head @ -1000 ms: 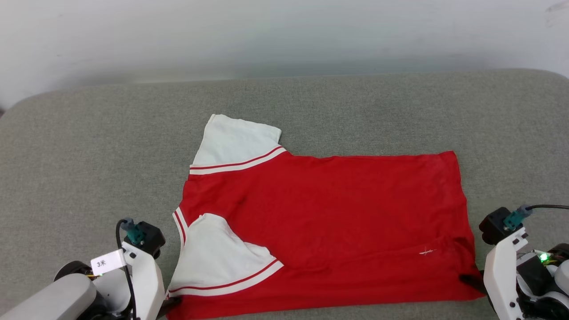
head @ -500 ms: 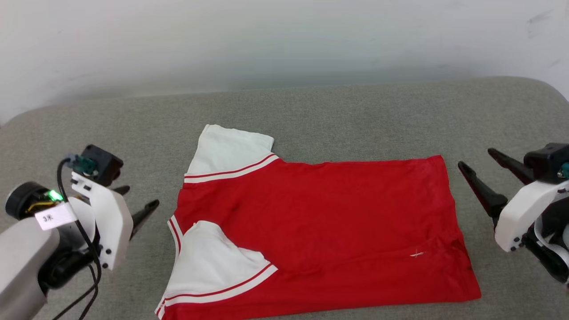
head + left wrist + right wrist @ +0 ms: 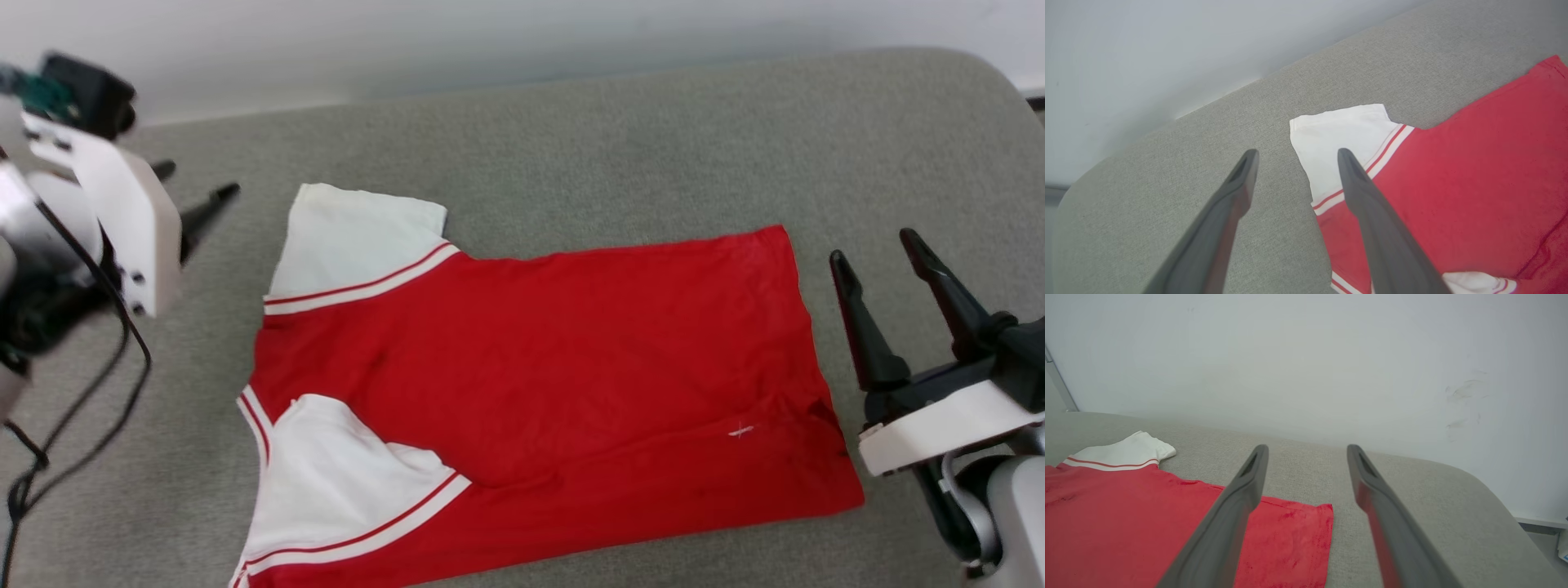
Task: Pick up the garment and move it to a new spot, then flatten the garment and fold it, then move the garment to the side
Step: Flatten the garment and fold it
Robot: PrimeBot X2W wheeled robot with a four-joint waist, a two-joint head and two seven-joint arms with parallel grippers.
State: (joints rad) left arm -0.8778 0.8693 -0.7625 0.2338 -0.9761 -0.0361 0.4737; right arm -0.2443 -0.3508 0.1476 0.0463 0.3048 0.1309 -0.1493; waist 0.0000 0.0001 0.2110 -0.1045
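My left gripper grabs the garment by the free edge of its far white sleeve [image 3: 285, 241] next, since the near side is already folded in and the far sleeve still sticks out.
The garment [image 3: 531, 367] lies flat on the grey cushion [image 3: 571, 139], neckline to the left and hem to the right. Its far white sleeve [image 3: 351, 237] sticks out; the near white sleeve [image 3: 335, 482] is folded over the red body. My left gripper [image 3: 200, 180] hangs open above the cushion, left of the far sleeve. In the left wrist view its fingers [image 3: 1237, 192] straddle the sleeve's edge [image 3: 1339, 130] from above. My right gripper [image 3: 873, 249] stands open just right of the hem, holding nothing. The right wrist view shows the right gripper [image 3: 1306, 447] over the hem corner [image 3: 1306, 522].
A white wall [image 3: 1306, 355] runs behind the cushion. The cushion's rounded right end [image 3: 1494, 506] drops off near my right gripper. A black cable [image 3: 90, 425] hangs from my left arm over the cushion's left part.
Both grippers have opened, let go of the garment's near edge and lifted away, the left up and to the far left, the right out past the hem. The head camera has shifted too.
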